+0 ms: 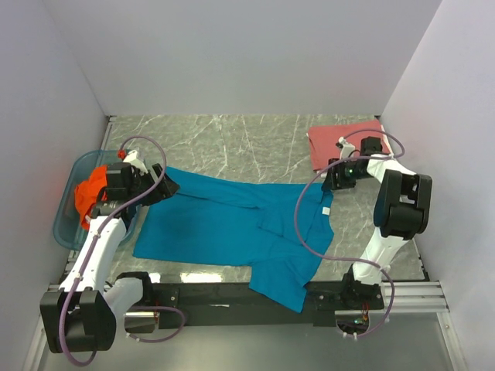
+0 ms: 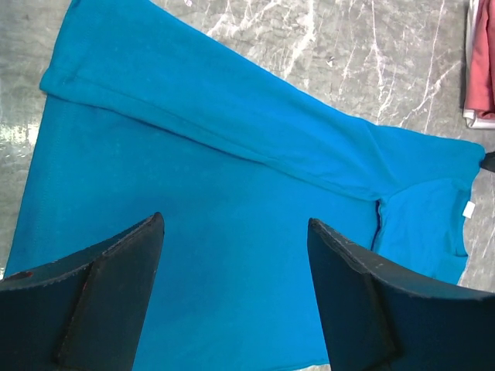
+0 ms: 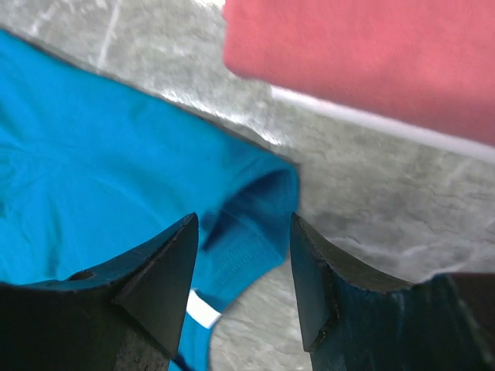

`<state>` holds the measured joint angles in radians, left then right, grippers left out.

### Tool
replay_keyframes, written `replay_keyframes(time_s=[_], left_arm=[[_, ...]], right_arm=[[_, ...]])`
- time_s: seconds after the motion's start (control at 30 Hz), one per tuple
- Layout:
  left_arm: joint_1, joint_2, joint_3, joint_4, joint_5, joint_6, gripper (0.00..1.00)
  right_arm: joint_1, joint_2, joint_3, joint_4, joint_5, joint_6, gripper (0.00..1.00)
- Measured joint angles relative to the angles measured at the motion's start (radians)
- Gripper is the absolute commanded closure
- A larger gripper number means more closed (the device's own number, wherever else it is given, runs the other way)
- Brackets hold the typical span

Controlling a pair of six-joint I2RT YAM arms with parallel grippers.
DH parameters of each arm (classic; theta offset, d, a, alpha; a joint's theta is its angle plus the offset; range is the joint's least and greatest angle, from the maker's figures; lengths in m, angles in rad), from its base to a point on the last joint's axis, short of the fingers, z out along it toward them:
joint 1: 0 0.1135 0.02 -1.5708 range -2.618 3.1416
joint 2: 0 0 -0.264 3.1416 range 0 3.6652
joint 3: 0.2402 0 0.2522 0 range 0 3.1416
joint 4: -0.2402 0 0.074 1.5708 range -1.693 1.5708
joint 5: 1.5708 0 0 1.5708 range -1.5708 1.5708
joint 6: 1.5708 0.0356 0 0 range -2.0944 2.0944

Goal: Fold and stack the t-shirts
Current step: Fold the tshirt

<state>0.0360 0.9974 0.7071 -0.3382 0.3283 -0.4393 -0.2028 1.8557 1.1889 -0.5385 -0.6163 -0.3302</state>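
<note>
The teal t-shirt needs to be pulled straight for folding. My right gripper will next grab its collar corner at the folded far edge.
A teal t-shirt lies spread across the table, its far edge folded over towards the front in a long band. My left gripper hovers at the shirt's far left corner. In the left wrist view it stands open above flat teal cloth, with nothing between the fingers. At the collar end is my right gripper. It is open over the collar corner with its white label, and the cloth there is not clamped. A folded dusty red t-shirt lies at the back right. The orange t-shirt is bunched in the tub.
A translucent blue tub stands at the left wall beside my left arm. One teal sleeve hangs over the black front rail. White walls close in the table on three sides. Grey marble shows behind the teal shirt.
</note>
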Motion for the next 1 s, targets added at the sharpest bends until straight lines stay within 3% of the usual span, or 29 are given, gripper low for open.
replay_keyframes(time_s=[0.27, 0.53, 1.0], left_arm=[[0.000, 0.000, 0.000, 0.000, 0.011, 0.000, 0.20], [0.000, -0.018, 0.000, 0.000, 0.014, 0.000, 0.20], [0.000, -0.021, 0.000, 0.003, 0.015, 0.000, 0.20]], right_arm=[[0.020, 0.010, 0.077, 0.005, 0.034, 0.069, 0.36], [0.045, 0.099, 0.135, -0.020, 0.058, 0.079, 0.38], [0.055, 0.112, 0.134, -0.074, 0.119, 0.067, 0.72]])
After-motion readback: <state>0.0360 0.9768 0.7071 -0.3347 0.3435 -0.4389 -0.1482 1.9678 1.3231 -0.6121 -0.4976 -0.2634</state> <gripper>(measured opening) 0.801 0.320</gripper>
